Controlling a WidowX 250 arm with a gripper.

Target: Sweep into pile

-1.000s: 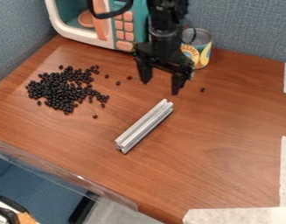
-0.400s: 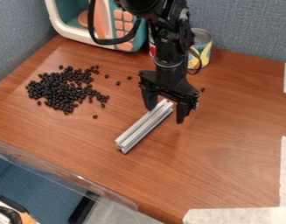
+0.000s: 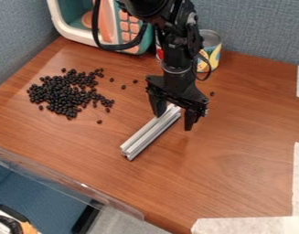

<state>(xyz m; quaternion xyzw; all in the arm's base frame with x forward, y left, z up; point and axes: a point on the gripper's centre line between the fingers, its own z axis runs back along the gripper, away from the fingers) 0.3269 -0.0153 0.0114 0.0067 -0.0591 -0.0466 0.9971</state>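
I will sweep the stray black beans into a pile, so I need to pick up the silver metal bar (image 3: pixel 150 133) with my gripper next, by its end toward the tin can.
The black gripper (image 3: pixel 174 119) is over the upper right end of a silver grooved metal bar (image 3: pixel 150 133), its two fingers apart and open. One finger overlaps the bar's end in the view, the other hangs to its right; whether either touches the bar I cannot tell. The bar lies slanted on the brown wooden table. Black beans (image 3: pixel 63 93) lie in a loose heap at the left, with a few strays to its right and one stray bean (image 3: pixel 212 93) right of the arm.
A toy microwave (image 3: pixel 96 27) stands at the back left and a tin can (image 3: pixel 209 51) behind the arm. Pale tape (image 3: pixel 249 225) marks the right and front of the table. A clear plastic edge (image 3: pixel 72 183) runs along the front left.
From the back by the can, the gripper has come forward and down to the bar's upper end. In the last half second it has shifted only slightly. Bar and beans have not moved.
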